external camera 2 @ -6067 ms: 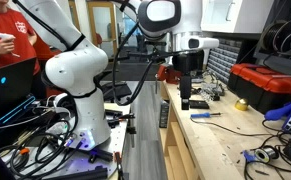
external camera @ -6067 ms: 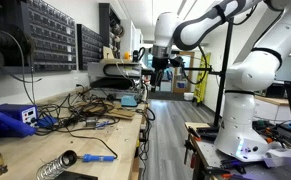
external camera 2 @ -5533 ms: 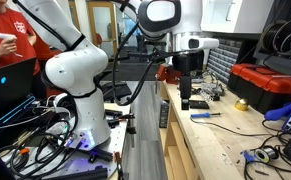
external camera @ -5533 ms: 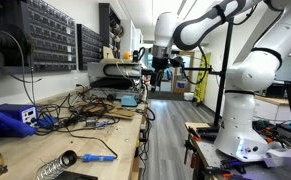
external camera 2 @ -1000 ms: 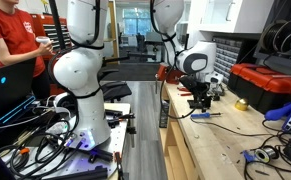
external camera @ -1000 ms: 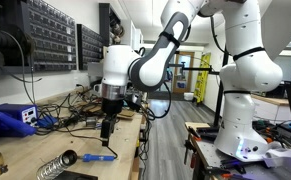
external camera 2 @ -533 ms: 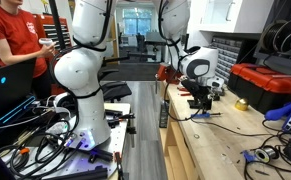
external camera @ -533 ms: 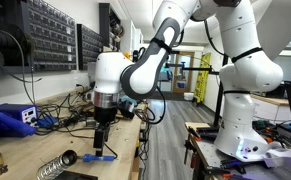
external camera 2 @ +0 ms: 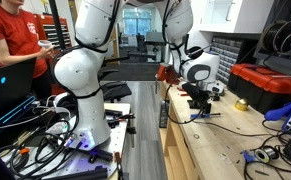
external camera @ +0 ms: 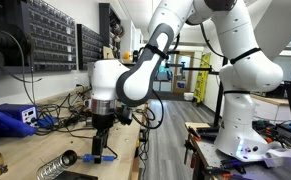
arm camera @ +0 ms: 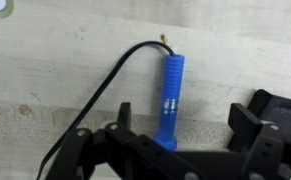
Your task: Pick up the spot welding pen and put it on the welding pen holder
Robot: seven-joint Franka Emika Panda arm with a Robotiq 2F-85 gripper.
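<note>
My gripper would leave the soldering iron flat on the bench if I lifted now. My gripper's open fingers are on either side of its handle (external camera: pixel 102 158) (arm camera: pixel 169 113).
The soldering iron (arm camera: pixel 171 92) has a bright blue handle and a thin dark cord, and lies flat on the wooden bench. It also shows in both exterior views (external camera: pixel 102 157) (external camera 2: pixel 211 114). My gripper (arm camera: pixel 188 108) is open, low over the soldering iron, with its fingers either side of the handle's near end. It shows in both exterior views (external camera: pixel 98 148) (external camera 2: pixel 198 104). The soldering iron holder (external camera: pixel 53 167), a silvery wire coil, lies on the bench just beside the soldering iron, near the front edge.
A boxy blue unit (external camera: pixel 13 117) and tangled cables (external camera: pixel 80 117) lie behind the soldering iron. A red box (external camera 2: pixel 270 85) and a gold pot (external camera 2: pixel 241 104) sit farther along the bench. The bench edge (external camera: pixel 140 140) runs close beside the gripper.
The arm has swung across from high above the bench and come down over the blue soldering iron. In the last second it sank a little lower. The soldering iron has not moved.
</note>
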